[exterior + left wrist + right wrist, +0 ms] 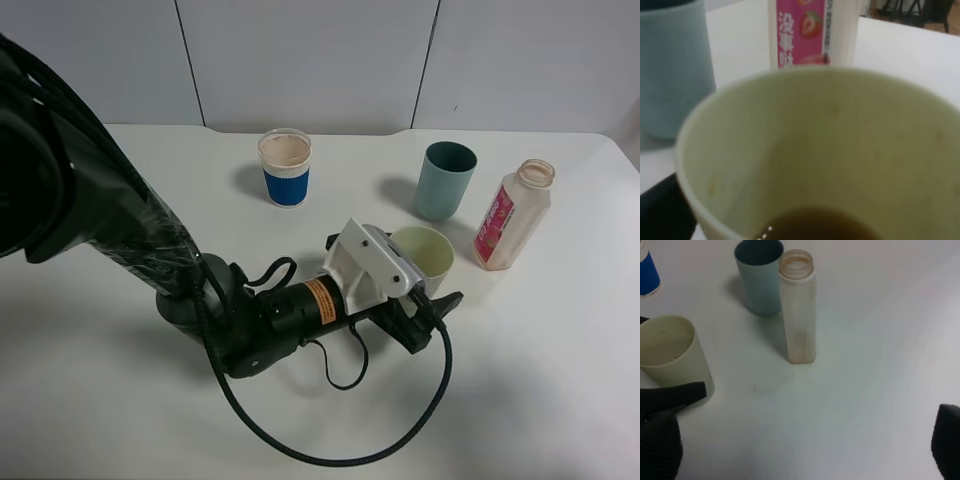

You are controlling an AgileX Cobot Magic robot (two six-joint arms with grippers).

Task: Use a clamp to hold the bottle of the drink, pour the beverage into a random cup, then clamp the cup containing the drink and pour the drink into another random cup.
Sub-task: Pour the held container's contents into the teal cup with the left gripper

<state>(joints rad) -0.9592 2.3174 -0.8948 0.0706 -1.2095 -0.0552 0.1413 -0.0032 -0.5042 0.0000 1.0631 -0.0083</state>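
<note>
Next, my left gripper grips the cup by its body [815,150], to pour the pale yellow-green cup's drink [817,225] into another cup.
The pale yellow-green cup [428,250] stands on the table with brown drink [820,225] in its bottom. My left gripper [432,275] is open around it. One black finger [445,302] lies on the cup's near side, and the other is hidden under the white camera mount. In the left wrist view the cup [830,150] fills the frame, with a black finger [660,210] beside it. The bottle [512,218], uncapped and nearly empty, stands upright to the right of the cup [670,355]. My right gripper [802,450] is open over bare table near the bottle [799,315].
A teal cup [445,180] stands just behind the yellow-green one, to the left of the bottle. A blue-sleeved paper cup [285,168] stands farther back left. The left arm [120,250] and its cable stretch across the table's left half.
</note>
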